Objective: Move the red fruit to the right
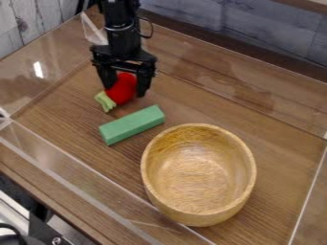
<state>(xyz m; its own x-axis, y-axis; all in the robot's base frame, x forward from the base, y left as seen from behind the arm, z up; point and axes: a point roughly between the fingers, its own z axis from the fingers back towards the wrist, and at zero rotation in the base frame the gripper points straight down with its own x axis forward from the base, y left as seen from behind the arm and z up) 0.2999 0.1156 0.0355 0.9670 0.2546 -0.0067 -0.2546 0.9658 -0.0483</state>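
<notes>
My gripper takes hold of the red fruit by its glossy red body (pixel 121 89) next, to move it across the table, and its leafy end stays free.
The red fruit (pixel 121 88) lies on the wooden table at the upper left, glossy red with its light green leafy end (pixel 103 99) pointing left. My black gripper (pixel 124 84) points straight down over it, open, with one finger on each side of the fruit. Whether the fingers touch the fruit I cannot tell. The fruit rests low on the table between them.
A flat green rectangular block (pixel 132 124) lies just below the fruit. A large wooden bowl (pixel 198 173) stands at the lower right. Clear plastic walls (pixel 38 144) run around the table's edges.
</notes>
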